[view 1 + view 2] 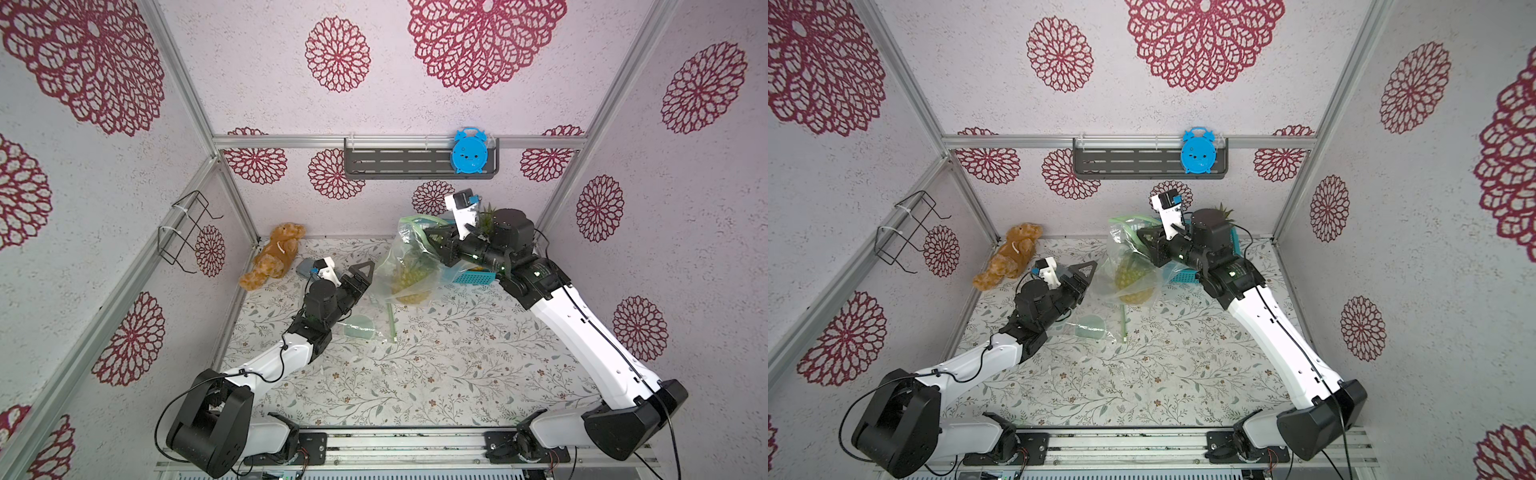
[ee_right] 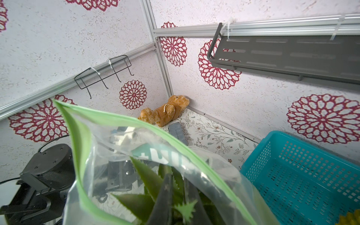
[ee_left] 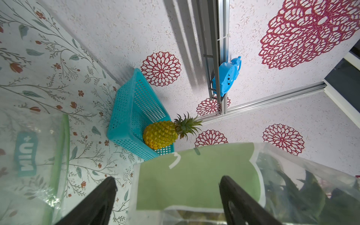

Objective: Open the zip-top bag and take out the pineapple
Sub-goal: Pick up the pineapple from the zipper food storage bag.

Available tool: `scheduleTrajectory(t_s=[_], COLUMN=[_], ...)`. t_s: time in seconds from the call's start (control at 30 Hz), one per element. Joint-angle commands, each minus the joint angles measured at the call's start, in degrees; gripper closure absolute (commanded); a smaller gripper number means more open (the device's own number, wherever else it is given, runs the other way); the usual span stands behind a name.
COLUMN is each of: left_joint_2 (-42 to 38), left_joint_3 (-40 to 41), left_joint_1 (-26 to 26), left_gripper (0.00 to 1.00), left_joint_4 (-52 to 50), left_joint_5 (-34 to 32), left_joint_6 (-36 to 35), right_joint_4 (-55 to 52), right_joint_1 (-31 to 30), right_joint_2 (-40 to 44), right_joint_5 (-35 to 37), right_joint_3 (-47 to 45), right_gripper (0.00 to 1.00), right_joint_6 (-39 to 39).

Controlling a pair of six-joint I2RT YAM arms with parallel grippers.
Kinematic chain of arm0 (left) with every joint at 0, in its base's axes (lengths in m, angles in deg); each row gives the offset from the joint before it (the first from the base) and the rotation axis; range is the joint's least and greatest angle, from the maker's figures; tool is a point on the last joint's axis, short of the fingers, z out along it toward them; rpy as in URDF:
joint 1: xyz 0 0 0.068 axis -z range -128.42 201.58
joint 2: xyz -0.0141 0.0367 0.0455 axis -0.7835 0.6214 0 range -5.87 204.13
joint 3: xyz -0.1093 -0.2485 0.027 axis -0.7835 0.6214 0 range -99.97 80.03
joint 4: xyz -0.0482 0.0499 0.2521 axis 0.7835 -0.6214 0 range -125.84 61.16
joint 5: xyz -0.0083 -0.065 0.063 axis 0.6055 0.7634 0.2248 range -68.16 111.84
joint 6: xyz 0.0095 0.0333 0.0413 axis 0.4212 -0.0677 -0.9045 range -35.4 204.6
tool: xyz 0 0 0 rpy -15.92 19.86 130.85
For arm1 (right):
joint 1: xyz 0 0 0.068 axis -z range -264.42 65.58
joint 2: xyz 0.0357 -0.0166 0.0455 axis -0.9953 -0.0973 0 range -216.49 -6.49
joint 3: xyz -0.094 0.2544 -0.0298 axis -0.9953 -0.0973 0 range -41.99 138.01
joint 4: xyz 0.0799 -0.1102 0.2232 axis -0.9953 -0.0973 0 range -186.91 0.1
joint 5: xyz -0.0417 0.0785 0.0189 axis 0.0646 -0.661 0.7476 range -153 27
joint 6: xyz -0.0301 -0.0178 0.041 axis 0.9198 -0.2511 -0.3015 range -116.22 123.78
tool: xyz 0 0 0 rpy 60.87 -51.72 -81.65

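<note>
Next, the left gripper takes hold of the zip-top bag's side at its green label point(image 3: 194, 175), which leaves the bag's opening open to take out the pineapple.
A clear zip-top bag point(image 1: 401, 253) point(image 1: 1121, 253) with a green zip rim point(image 2: 116, 118) hangs above the table at the back. Its mouth is open and points up. The yellow pineapple point(image 1: 409, 280) point(image 1: 1133, 284) sits low inside it. My right gripper point(image 1: 434, 239) point(image 2: 178, 194) reaches into the mouth and is shut on the pineapple's green leaves point(image 2: 144, 175). My left gripper point(image 1: 365, 272) point(image 3: 167, 181) stands open just left of the bag, its two black fingers on either side of the bag's green label point(image 3: 194, 175), with nothing gripped.
A second, flat zip-top bag point(image 1: 361, 328) point(image 3: 29, 155) lies on the table by the left arm. A teal basket point(image 3: 126, 116) point(image 2: 292, 175) at the back right holds another pineapple point(image 3: 161, 136). A teddy bear point(image 1: 274, 253) and a grey block point(image 1: 305, 268) lie back left. A blue clock point(image 1: 469, 151) stands on the wall shelf.
</note>
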Motion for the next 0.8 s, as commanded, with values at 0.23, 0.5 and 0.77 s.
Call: scheduleTrajectory(t_s=[0.23,0.5,0.77], left_joint_2=[2.2,3.1,2.9], left_joint_3=[0.8,0.5,0.0], left_joint_1=[1.1,1.4,0.8], left_gripper=[0.17,0.42,1.0], left_joint_4=[5.6,7.2,5.8], left_joint_5=[2.0,3.4,4.0], left_joint_6=[3.2,3.8,0.4], right_joint_4=[9.6,9.5,8.6], right_joint_1=[-0.3,-0.3,-0.3], right_joint_2=[1.7,1.6,3.0], right_joint_5=[-0.7,-0.4,1.1], right_joint_3=[1.7,1.2,-0.6], right_gripper=[1.0,1.0,1.0], right_joint_6=[-1.2,-1.0,0.2])
